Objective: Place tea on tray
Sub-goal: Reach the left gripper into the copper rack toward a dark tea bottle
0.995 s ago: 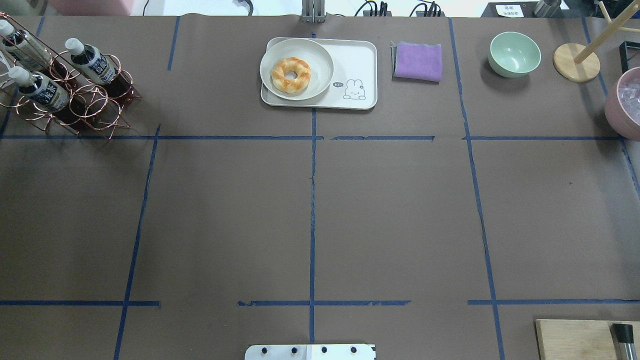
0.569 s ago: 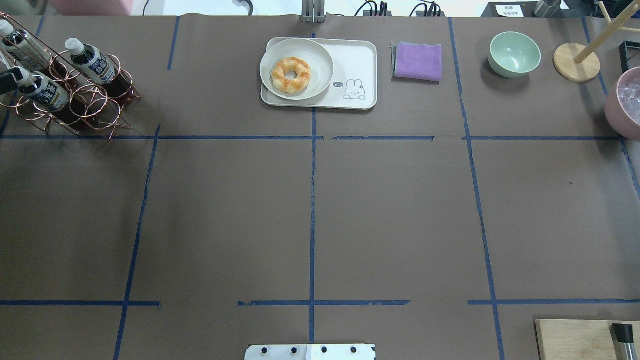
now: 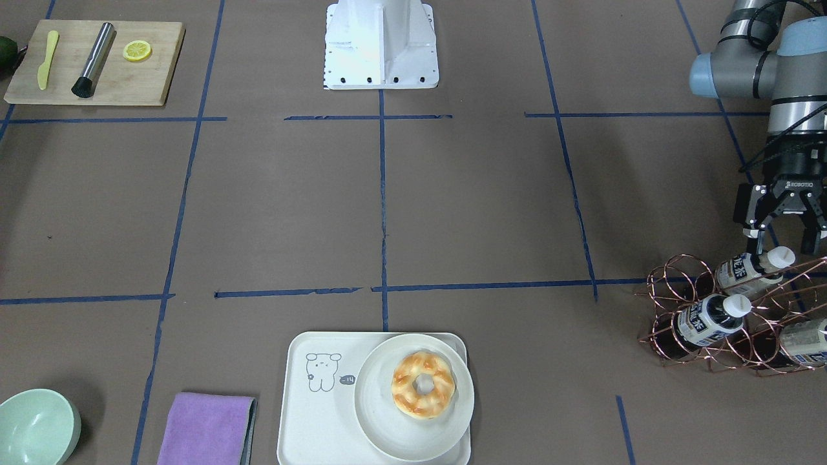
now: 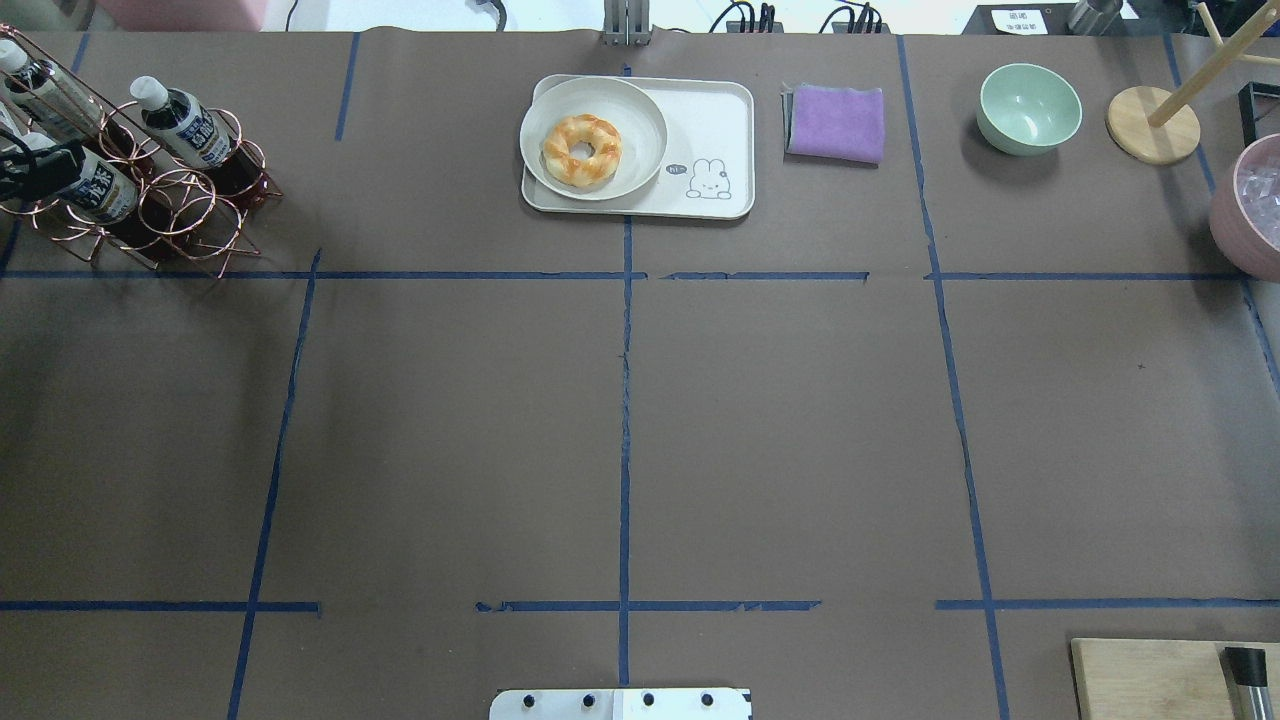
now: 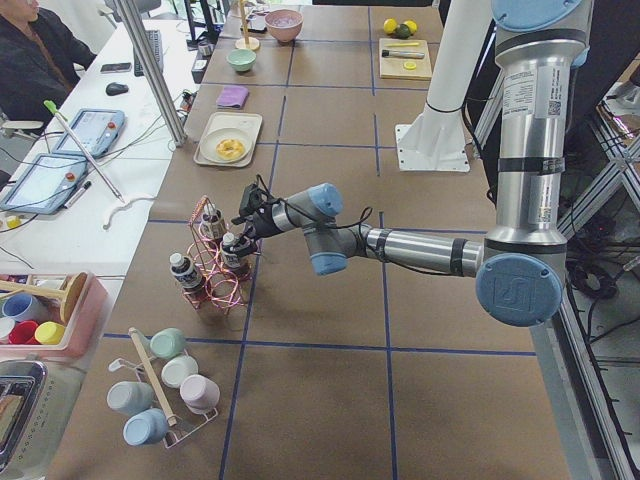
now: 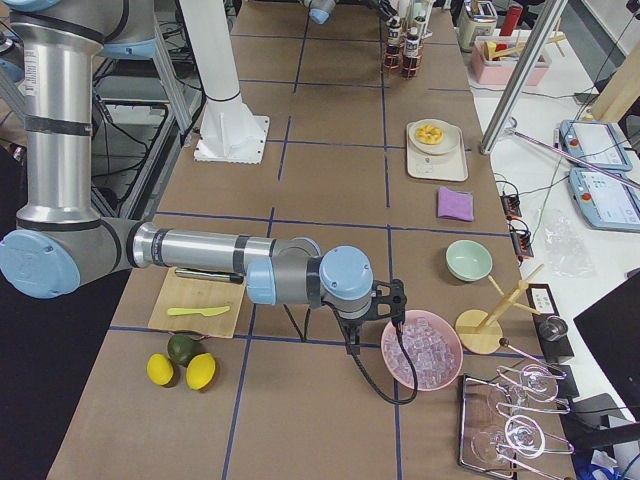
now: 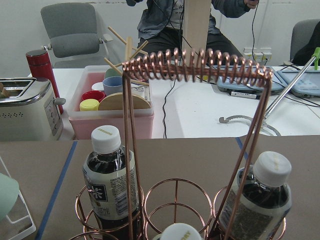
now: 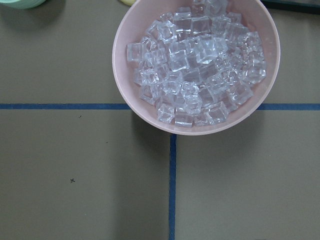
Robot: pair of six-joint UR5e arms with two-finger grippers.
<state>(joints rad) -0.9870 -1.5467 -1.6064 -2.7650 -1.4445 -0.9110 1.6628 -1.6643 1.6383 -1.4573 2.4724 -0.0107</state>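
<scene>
The left gripper grabs the first bottle by its white cap [image 3: 780, 257] next, to lift the bottle out of the copper rack for the cream tray [image 3: 316, 413].
Three tea bottles stand upright in a copper wire rack [image 3: 669, 279] at the table's left end: one [image 3: 743, 271] nearest my arm, the other two at either end of the back row. My left gripper [image 3: 783, 247] is open, its fingers on either side of the first bottle's white cap. It shows at the overhead view's left edge [image 4: 35, 165]. The cream tray [image 3: 316, 413] with the drawn rabbit holds a round plate with a donut [image 3: 423, 384]. My right gripper [image 6: 372, 312] hangs open over a pink ice bowl [image 8: 195, 65].
A purple cloth [image 3: 207, 429] and a green bowl [image 3: 35, 426] lie beside the tray. A wooden board [image 3: 97, 64] with a knife and lemon slice sits near my base. A wooden stand [image 4: 1150, 125] is by the pink bowl [image 4: 1250, 205].
My left gripper has come into the overhead view from the left edge and now sits over the cap of the near bottle in the rack. Nothing else has moved.
</scene>
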